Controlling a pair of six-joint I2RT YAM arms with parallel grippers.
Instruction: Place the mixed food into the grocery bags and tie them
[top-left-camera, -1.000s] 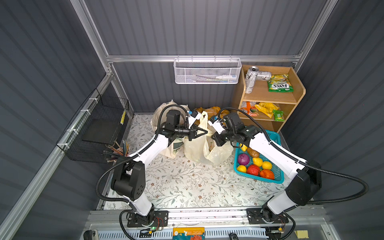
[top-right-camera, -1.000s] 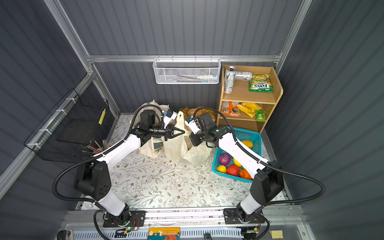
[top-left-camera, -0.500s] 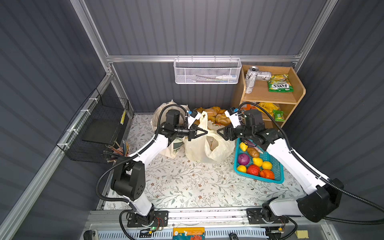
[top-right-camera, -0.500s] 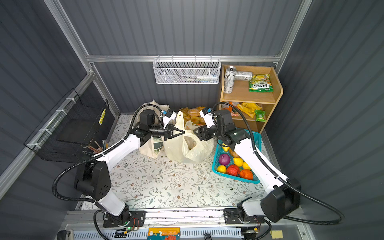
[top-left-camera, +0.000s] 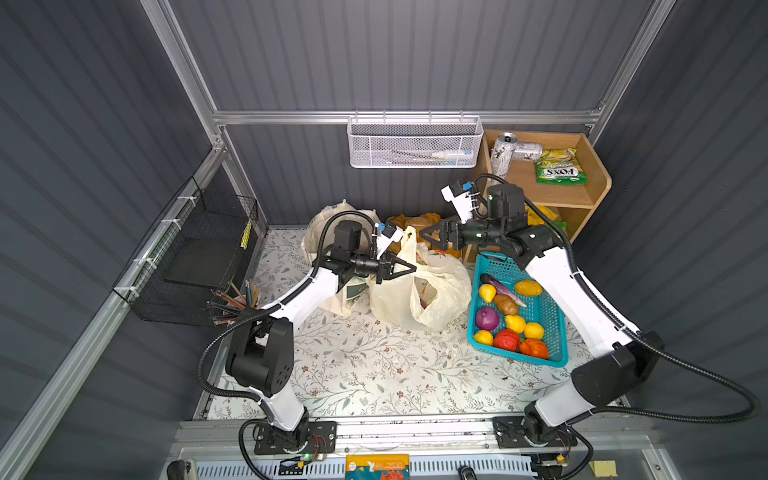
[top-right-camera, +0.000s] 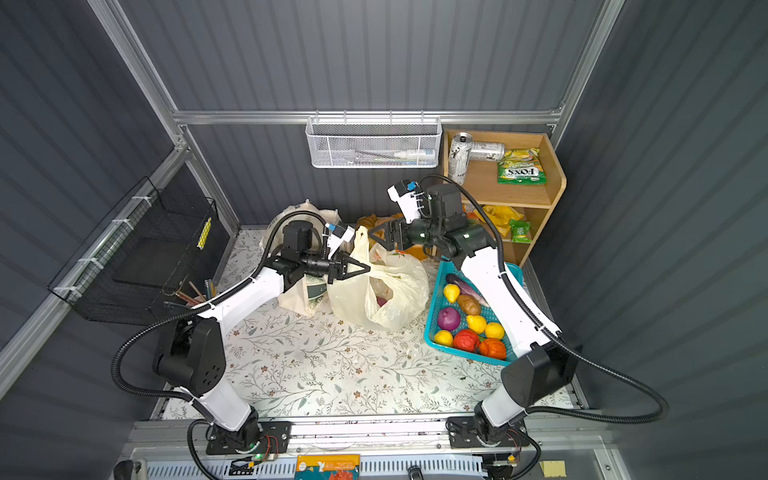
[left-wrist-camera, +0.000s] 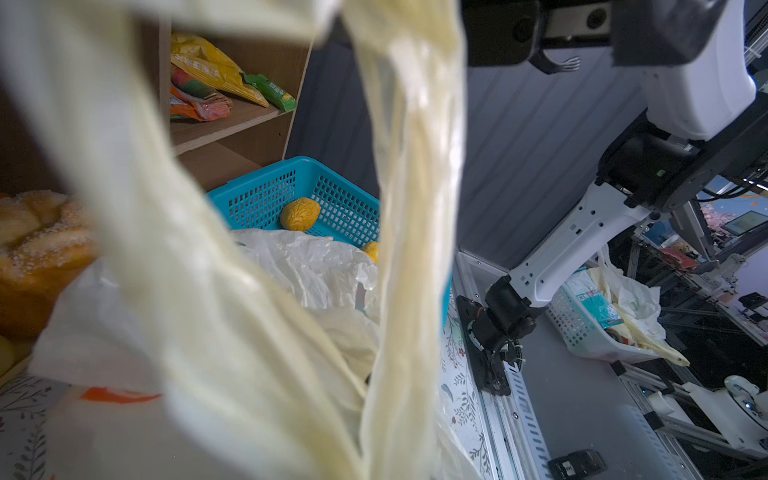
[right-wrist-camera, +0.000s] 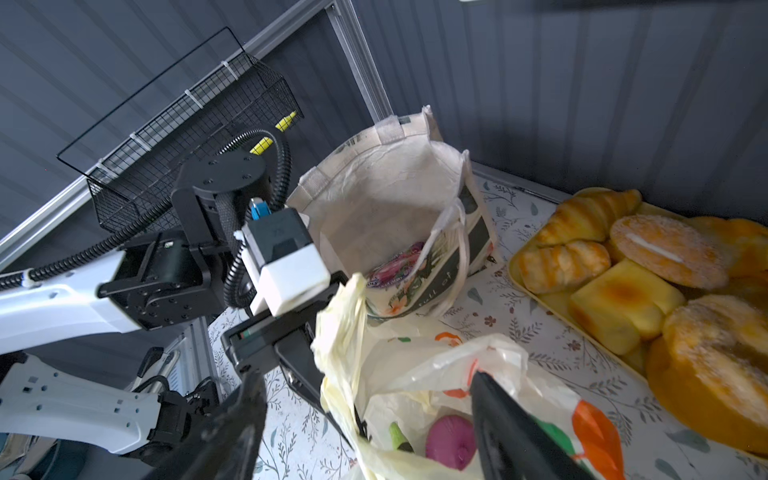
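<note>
The robot's right gripper should next take hold of the cream bag's raised loop handle beside the left gripper, so that the left gripper stays free to tie it.
A cream plastic grocery bag (top-left-camera: 432, 291) (top-right-camera: 386, 286) sags open on the floral table. My left gripper (top-left-camera: 409, 268) (top-right-camera: 365, 268) is shut on one of its loop handles and holds it up. That stretched handle (left-wrist-camera: 415, 208) fills the left wrist view and hides the jaws there. My right gripper (top-left-camera: 428, 239) (right-wrist-camera: 365, 378) hangs open and empty above the bag's back edge. Inside the bag lie a purple onion (right-wrist-camera: 451, 436) and a green-stemmed piece (right-wrist-camera: 399, 436). The beige canvas tote (top-left-camera: 328, 232) (right-wrist-camera: 386, 199) stands behind my left arm with a purple candy packet (right-wrist-camera: 399, 262) in it.
A turquoise basket (top-left-camera: 552, 324) at the right holds toy produce, including a purple onion (top-left-camera: 487, 318) and an eggplant (top-left-camera: 496, 284). A yellow tray (right-wrist-camera: 536, 291) of bread lies at the back. The wooden shelf (top-left-camera: 582, 195) holds packets and two cans. A black wire basket (top-left-camera: 199, 257) hangs on the left wall.
My right gripper has opened, let go of the bag and drawn back up and to the right toward the shelf. The bag's mouth has slumped wider. My left arm has stayed put.
</note>
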